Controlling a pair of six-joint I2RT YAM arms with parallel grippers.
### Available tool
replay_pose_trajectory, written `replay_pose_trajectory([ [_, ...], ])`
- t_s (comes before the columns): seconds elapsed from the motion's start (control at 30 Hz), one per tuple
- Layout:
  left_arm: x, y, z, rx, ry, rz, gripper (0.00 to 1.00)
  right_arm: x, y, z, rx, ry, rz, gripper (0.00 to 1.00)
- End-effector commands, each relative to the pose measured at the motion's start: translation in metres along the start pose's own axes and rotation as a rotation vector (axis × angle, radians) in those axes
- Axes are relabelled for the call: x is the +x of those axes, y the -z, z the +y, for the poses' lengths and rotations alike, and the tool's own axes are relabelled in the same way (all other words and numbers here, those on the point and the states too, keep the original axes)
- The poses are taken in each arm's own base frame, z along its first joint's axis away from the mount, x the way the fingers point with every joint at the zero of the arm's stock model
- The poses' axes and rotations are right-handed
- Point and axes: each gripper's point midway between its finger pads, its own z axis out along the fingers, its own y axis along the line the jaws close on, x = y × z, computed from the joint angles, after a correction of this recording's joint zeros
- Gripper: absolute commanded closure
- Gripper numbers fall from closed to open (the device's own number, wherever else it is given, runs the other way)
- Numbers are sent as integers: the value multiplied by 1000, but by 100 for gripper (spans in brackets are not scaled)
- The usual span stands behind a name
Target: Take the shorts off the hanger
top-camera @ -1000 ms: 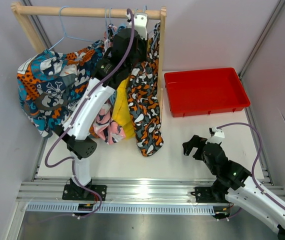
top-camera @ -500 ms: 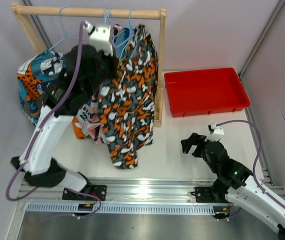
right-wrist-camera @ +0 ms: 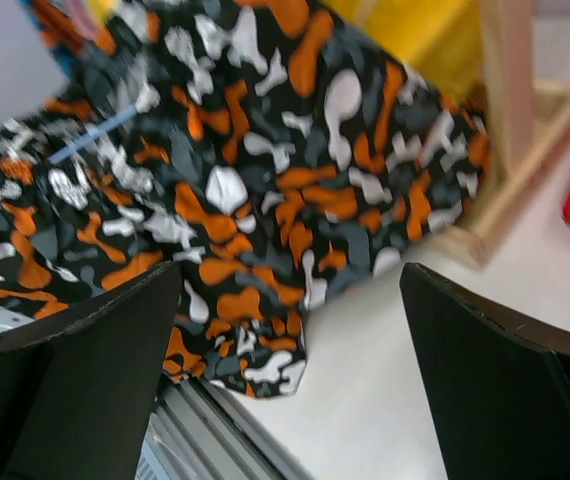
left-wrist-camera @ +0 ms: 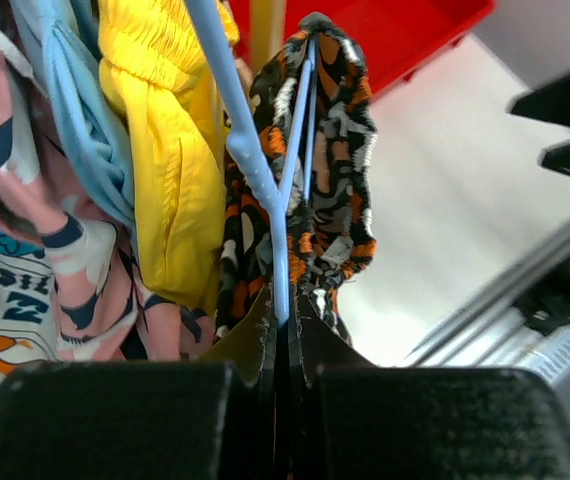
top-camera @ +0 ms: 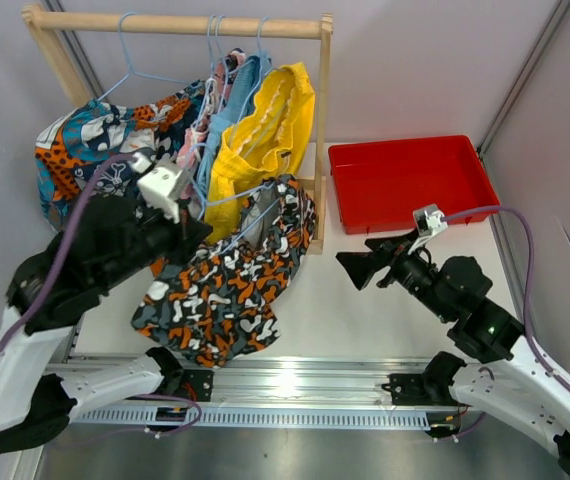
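Observation:
The blotched shorts need to come off the hanger (left-wrist-camera: 265, 180). My right gripper should grab them by the edge nearest the red tray (left-wrist-camera: 331, 40) next and pull.
My left gripper (top-camera: 187, 222) is shut on a light blue hanger (left-wrist-camera: 265, 180) that carries the black-orange-white blotched shorts (top-camera: 220, 285). The hanger is off the rod, and the shorts hang low over the table's front. They also show in the left wrist view (left-wrist-camera: 330, 200) and fill the right wrist view (right-wrist-camera: 265, 170). My right gripper (top-camera: 350, 270) is open and empty, pointing left, just right of the shorts' edge. The yellow shorts (top-camera: 265, 130), light blue shorts (top-camera: 233, 120), pink shorts (top-camera: 208, 105) and teal-orange patchwork shorts (top-camera: 95, 150) hang on the rack.
The wooden rack's rod (top-camera: 175, 22) spans the back, its right post (top-camera: 323, 120) beside the yellow shorts. A red tray (top-camera: 410, 185) stands at the right. The metal rail (top-camera: 285, 385) runs along the near edge.
My left arm has pulled the hanger with the blotched shorts off the rod and down toward the front. My right gripper has risen and moved left toward the shorts.

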Motion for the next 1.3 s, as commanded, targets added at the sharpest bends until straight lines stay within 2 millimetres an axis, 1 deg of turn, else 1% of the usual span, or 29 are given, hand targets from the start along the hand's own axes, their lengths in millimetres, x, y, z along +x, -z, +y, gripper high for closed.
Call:
replay_pose_trajectory([
  [0.0,-21,38,-21,135,55,-70,100,-43,-1,46,-181,60,-94,1],
  [0.1,-31,50,-26,173,65,-104,100,-47,-8,60,-230,79,-87,0],
  [0.13,-32,51,-29,184,67,-105,100,-46,-10,62,-238,80,-84,1],
  [0.17,-31,51,-36,223,72,-96,100,-43,-14,64,-242,83,-77,0],
  [0.2,-35,53,-40,244,74,-105,100,-40,-15,68,-257,85,-71,0],
  [0.23,-36,54,-43,264,78,-108,100,-44,-17,72,-269,91,-95,1],
  [0.33,-42,60,-53,322,87,-121,100,-39,-27,75,-264,99,-95,1],
  [0.37,-43,62,-55,334,91,-123,100,-42,-29,77,-269,108,-111,0],
  [0.4,-45,65,-57,347,94,-132,100,-39,-34,77,-268,115,-105,1],
  [0.43,-47,68,-59,361,99,-137,100,-40,-39,73,-239,124,-118,1],
  [0.5,-49,75,-67,411,102,-147,100,-43,-46,73,-237,133,-140,0],
  [0.53,-50,77,-69,425,105,-153,100,-38,-53,72,-228,139,-129,1],
  [0.6,-54,85,-73,457,113,-170,100,-39,-62,72,-224,153,-145,0],
  [0.63,-54,87,-75,467,117,-170,100,-32,-72,67,-198,157,-131,1],
  [0.67,-55,90,-76,476,116,-177,100,-33,-77,66,-194,168,-142,0],
  [0.7,-56,93,-77,488,117,-186,100,-31,-82,65,-186,172,-144,3],
  [0.73,-56,94,-79,501,119,-184,100,-25,-90,60,-163,179,-135,9],
  [0.77,-56,96,-80,509,119,-187,100,-26,-93,58,-154,182,-148,39],
  [0.83,-56,101,-83,530,119,-194,100,-25,-99,50,-114,209,-158,83],
  [0.87,-55,100,-82,528,119,-191,100,-26,-101,46,-88,217,-162,100],
  [0.93,-51,98,-80,512,113,-183,100,-34,-99,39,-52,237,-185,100],
  [0.97,-46,91,-76,482,115,-165,100,-45,-93,40,-45,237,-212,100],
  [1.03,-37,86,-71,455,110,-141,100,-64,-84,32,1,247,-259,100],
  [1.07,-30,78,-69,436,111,-116,100,-77,-75,30,13,247,-291,100],
  [1.1,-25,76,-68,429,110,-102,100,-93,-69,24,40,247,-325,100],
  [1.17,-14,70,-69,432,108,-67,100,-114,-56,17,67,248,-368,100],
  [1.2,-10,68,-69,434,107,-55,100,-133,-50,11,92,249,-404,100],
  [1.23,-8,69,-70,439,108,-52,100,-142,-46,8,105,250,-421,100],
  [1.27,-1,65,-70,437,108,-31,100,-148,-43,3,121,247,-422,100],
])
